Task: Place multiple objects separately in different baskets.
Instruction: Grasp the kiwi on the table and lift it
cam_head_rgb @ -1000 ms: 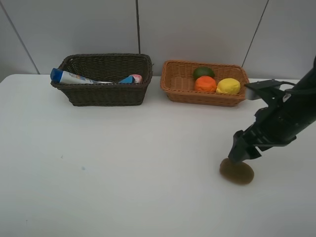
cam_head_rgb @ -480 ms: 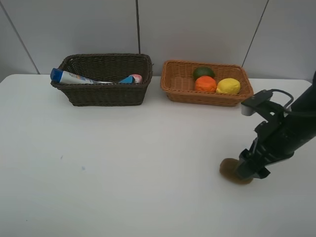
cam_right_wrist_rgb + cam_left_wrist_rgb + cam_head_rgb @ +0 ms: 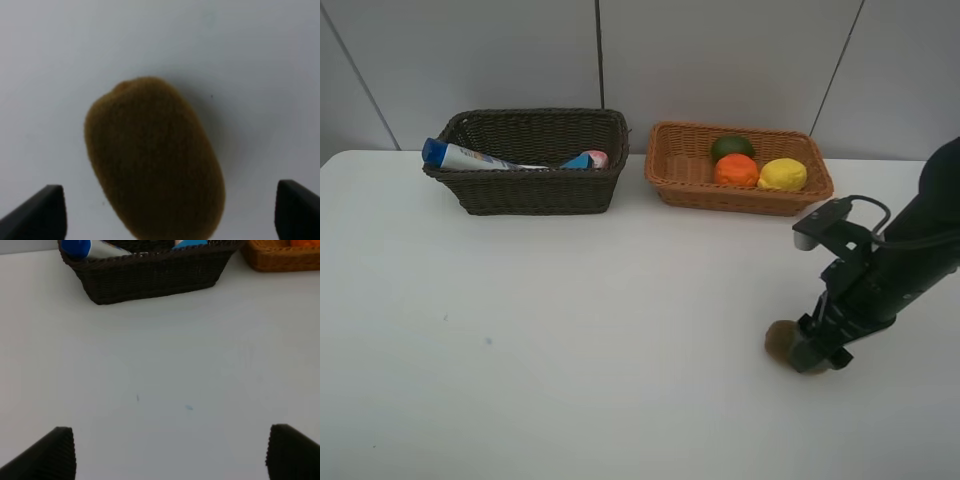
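I will pick up the kiwi [image 3: 784, 342] by its rounded sides with my right gripper next. Then I will place the kiwi in the tan basket [image 3: 730, 195] with the lemon.
The brown kiwi [image 3: 784, 342] lies on the white table at the front right. My right gripper [image 3: 810, 354] is open and low over it, its fingers on either side; the right wrist view shows the kiwi [image 3: 155, 160] between the two fingertips [image 3: 45, 212]. The dark brown basket [image 3: 535, 190] holds the blue-capped white bottle [image 3: 470, 156] and the small pink bottle [image 3: 592, 159]. The light orange-tan basket [image 3: 690, 185] holds the lime [image 3: 732, 146], the orange [image 3: 736, 170] and the lemon [image 3: 782, 175]. My left gripper [image 3: 170, 455] is open and empty above bare table. The marker and eraser are out of view.
The baskets stand side by side at the back of the white table [image 3: 520, 330], before a grey panelled wall. The left wrist view shows the dark basket [image 3: 150, 272] ahead and a corner of the tan basket [image 3: 280, 257].
My right gripper has come down from above the kiwi to table level around it. The kiwi and the baskets have not moved.
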`<state>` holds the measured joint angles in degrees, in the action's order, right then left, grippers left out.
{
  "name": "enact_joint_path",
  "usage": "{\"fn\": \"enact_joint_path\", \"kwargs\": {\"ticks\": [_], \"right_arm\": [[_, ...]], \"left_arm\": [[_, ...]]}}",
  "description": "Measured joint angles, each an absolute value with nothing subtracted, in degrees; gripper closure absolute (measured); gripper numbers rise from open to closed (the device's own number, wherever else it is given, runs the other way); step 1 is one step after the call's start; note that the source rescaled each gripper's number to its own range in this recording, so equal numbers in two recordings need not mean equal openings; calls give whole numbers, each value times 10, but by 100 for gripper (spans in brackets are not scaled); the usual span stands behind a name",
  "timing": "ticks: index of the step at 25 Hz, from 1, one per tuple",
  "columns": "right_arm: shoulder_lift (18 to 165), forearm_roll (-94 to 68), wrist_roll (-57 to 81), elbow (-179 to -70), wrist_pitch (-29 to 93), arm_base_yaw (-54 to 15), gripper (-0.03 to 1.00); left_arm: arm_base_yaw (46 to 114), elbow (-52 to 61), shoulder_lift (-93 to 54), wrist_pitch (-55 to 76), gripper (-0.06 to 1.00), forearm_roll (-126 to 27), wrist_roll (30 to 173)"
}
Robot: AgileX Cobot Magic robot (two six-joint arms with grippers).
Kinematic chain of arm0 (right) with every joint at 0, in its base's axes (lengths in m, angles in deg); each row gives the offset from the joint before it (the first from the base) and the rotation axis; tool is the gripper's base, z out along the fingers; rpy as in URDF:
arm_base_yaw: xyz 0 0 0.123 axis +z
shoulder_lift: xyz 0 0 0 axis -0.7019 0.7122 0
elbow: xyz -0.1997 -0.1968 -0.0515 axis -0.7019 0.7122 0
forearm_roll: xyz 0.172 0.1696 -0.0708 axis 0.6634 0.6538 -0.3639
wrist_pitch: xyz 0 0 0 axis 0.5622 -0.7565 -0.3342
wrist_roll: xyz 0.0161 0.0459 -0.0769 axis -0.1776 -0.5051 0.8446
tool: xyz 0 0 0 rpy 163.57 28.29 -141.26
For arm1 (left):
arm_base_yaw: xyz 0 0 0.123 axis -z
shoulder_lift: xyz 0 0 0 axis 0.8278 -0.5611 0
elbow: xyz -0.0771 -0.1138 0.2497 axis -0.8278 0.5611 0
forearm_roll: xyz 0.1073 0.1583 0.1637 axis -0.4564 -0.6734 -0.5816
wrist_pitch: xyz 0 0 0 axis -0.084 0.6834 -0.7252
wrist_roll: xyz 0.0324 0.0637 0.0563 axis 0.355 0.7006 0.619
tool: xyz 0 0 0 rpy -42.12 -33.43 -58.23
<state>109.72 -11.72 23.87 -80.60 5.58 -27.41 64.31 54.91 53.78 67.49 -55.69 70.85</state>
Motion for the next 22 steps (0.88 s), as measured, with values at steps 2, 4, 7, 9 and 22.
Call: {"fn": "enact_joint_path", "kwargs": {"ticks": [2,4,7,9,22], "right_arm": [[1103,-117,239,-805,63,-274,-1],[1111,-117,239,-805,73,-274,-1],[1129,-117,249,-805,85,-274,-1],[1141,-117,253,-805,94,-274,-1],[1187,-117,263,-806,124,-274,-1]], "left_arm": [[643,549,538,675,-6,-557,708],[643,549,538,675,-6,-557,708],[643,549,538,675,-6,-557,708],[643,549,538,675,-6,-557,708],[643,549,538,675,-6,-557,708]]}}
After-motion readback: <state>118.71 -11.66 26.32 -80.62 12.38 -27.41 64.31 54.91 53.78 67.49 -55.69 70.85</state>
